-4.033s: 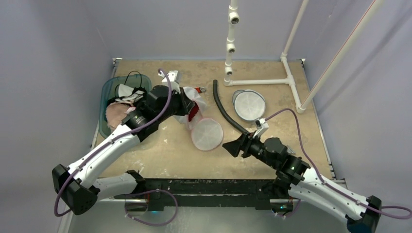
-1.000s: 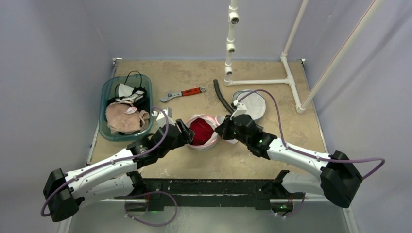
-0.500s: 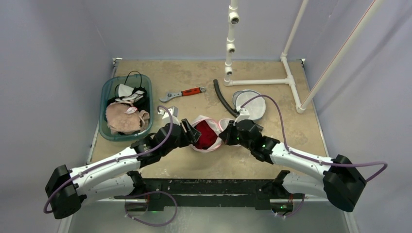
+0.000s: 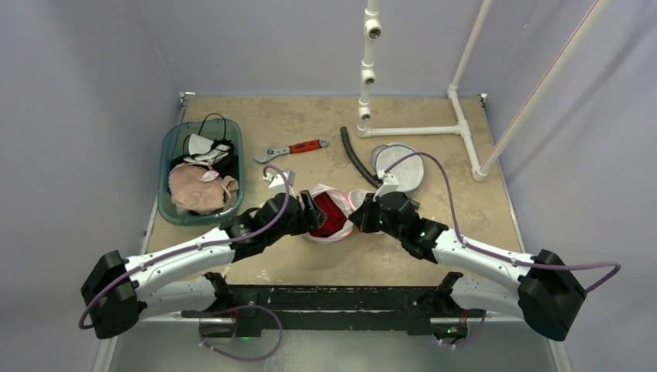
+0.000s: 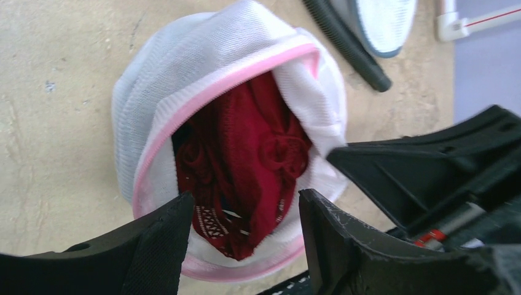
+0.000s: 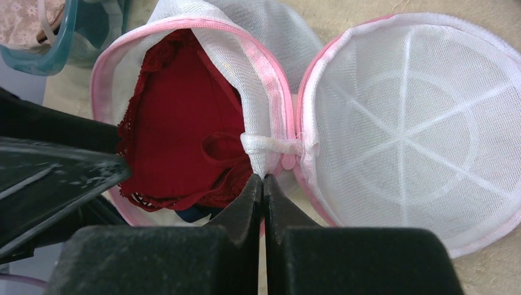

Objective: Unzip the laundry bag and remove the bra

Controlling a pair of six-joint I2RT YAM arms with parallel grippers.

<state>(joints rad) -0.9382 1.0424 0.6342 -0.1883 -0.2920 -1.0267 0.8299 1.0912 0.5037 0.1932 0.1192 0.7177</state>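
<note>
My left gripper should lower about 4 cm and move about 2 cm outward before it closes on the bra. It isn't time to close yet: its fingers are still above the bra.
The laundry bag is a round white mesh case with a pink zipper edge. It lies unzipped mid-table, its two halves spread like a clamshell. The red lace bra sits in the left half. My left gripper is open at the bag's mouth, and its fingers are still above the bra's near edge without closing on it. My right gripper is shut on the bag's white mesh rim by the hinge, right beside the bra. In the top view the two grippers, left and right, face each other across the bag.
A teal basket of clothes stands at the left. A red-handled wrench, a black hose and a second round mesh case lie behind the bag. A white pipe frame stands at the back right.
My left arm has slid right, closer into the bag's mouth, and its jaws have widened. The right gripper has come down and shut on the bag's rim.
</note>
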